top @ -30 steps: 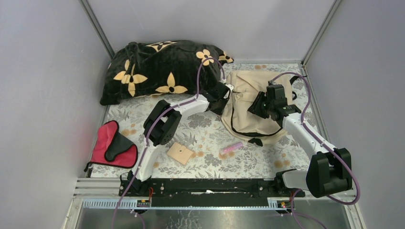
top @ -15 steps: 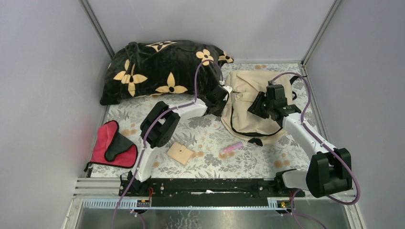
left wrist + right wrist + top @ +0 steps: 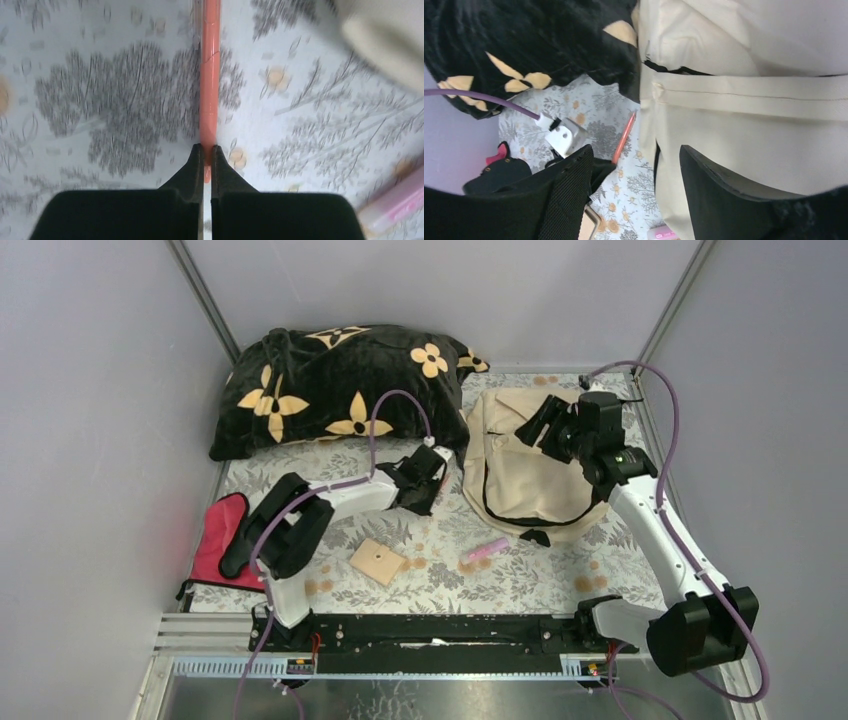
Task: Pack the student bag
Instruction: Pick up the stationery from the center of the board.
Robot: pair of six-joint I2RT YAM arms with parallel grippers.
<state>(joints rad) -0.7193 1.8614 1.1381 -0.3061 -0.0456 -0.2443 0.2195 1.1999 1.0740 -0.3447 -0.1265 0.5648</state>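
The orange pen's loose end is opposite my left gripper. My right gripper needs to grab it there, so the pen's other end stays free to go into the bag (image 3: 530, 475).
The beige student bag (image 3: 530, 475) lies flat at the back right of the table, its dark zipper line curving along its near side. It fills the right half of the right wrist view (image 3: 749, 125), and its edge shows in the left wrist view (image 3: 385, 35). My left gripper (image 3: 437, 472) is just left of the bag and is shut on a thin orange pen (image 3: 210, 75). The pen points from the fingertips (image 3: 207, 150) toward the bag's left edge, as the right wrist view shows (image 3: 624, 137). My right gripper (image 3: 540, 425) hovers open and empty over the bag's far part (image 3: 638, 150).
A black flower-patterned pillow (image 3: 340, 385) lies at the back left, touching the bag's top corner. A red-and-black pouch (image 3: 235, 545) lies at the left edge. A tan square block (image 3: 377, 561) and a pink stick (image 3: 484, 549) lie on the flowered cloth nearer the arms.
My left arm has drawn back left and nearer from the bag's left edge, and its gripper has closed on the pen. My right arm has lifted.
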